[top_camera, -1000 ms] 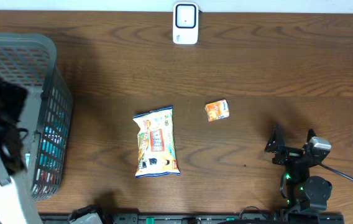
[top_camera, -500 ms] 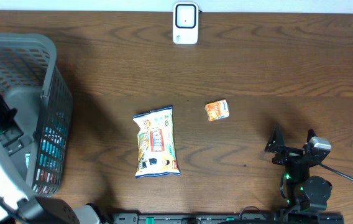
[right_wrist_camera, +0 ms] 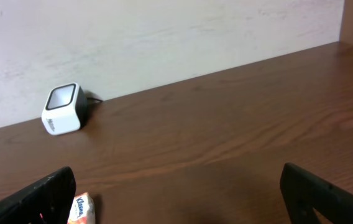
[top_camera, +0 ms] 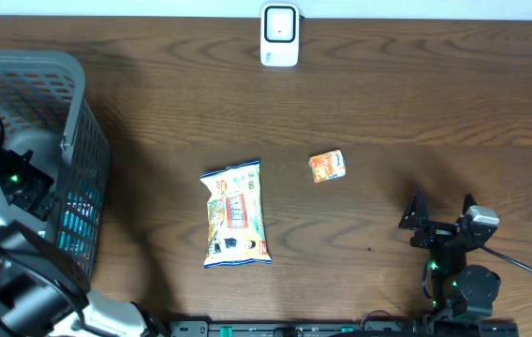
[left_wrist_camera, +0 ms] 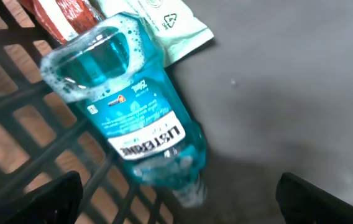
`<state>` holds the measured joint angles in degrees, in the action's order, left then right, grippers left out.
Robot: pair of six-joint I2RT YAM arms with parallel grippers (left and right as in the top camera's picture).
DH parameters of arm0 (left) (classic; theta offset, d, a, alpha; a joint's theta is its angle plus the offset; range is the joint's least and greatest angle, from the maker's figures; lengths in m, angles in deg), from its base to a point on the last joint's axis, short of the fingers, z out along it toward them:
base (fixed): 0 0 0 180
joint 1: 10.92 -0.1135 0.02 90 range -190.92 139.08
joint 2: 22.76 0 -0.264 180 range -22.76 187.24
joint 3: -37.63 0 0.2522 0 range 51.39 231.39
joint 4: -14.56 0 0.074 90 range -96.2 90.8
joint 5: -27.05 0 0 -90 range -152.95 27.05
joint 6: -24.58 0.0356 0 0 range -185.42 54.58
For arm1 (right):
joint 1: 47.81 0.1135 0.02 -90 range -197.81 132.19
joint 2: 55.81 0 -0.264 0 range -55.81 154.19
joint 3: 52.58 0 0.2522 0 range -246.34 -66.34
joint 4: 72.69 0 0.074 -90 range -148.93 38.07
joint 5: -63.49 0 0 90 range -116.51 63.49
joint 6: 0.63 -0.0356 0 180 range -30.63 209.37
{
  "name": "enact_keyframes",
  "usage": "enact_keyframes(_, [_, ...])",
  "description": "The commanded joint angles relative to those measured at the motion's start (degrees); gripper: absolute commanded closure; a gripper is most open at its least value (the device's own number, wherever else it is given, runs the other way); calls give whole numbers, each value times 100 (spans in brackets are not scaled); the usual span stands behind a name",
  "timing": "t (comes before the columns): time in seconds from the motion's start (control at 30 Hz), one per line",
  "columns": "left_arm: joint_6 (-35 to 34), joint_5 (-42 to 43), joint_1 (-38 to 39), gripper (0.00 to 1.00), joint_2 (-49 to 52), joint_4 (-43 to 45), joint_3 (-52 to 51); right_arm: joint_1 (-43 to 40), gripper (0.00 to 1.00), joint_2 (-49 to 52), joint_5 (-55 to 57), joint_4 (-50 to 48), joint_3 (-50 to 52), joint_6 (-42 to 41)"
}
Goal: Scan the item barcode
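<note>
My left gripper grips the blue mouthwash bottle across its body's two side edges next. This keeps the bottle's broad label sides uncovered for scanning.
My left gripper hangs open inside the grey basket, over a blue mouthwash bottle that lies on its side on the basket floor. The bottle's cap end lies between the two fingers, which are apart from it. Its white label faces up. In the overhead view both arms show, the left one inside the basket. The white barcode scanner stands at the table's far edge. My right gripper rests open and empty at the front right, facing the scanner.
A green-white packet and a red packet lie by the bottle in the basket. On the table lie a snack bag and a small orange tissue pack, which also shows as the tissue pack by the right gripper's left finger.
The left arm has swung from the table's left edge down into the basket. The right arm and the things on the table have not moved.
</note>
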<state>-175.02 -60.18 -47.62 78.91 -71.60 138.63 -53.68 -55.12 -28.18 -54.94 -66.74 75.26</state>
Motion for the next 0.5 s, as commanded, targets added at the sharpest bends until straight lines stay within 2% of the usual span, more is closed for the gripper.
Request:
enact_keyframes(0.0, [-170, -13, -24, 0, 439, -46, -13, 35, 1, -33, 7, 17, 9, -63])
enact_keyframes(0.23, [55, 313, -17, 0, 1038, -68, -31, 35, 1, -33, 7, 17, 9, -63])
enact_keyframes(0.47, [87, 278, -7, 0, 1106, -55, -448, 35, 1, -31, 7, 17, 9, -63])
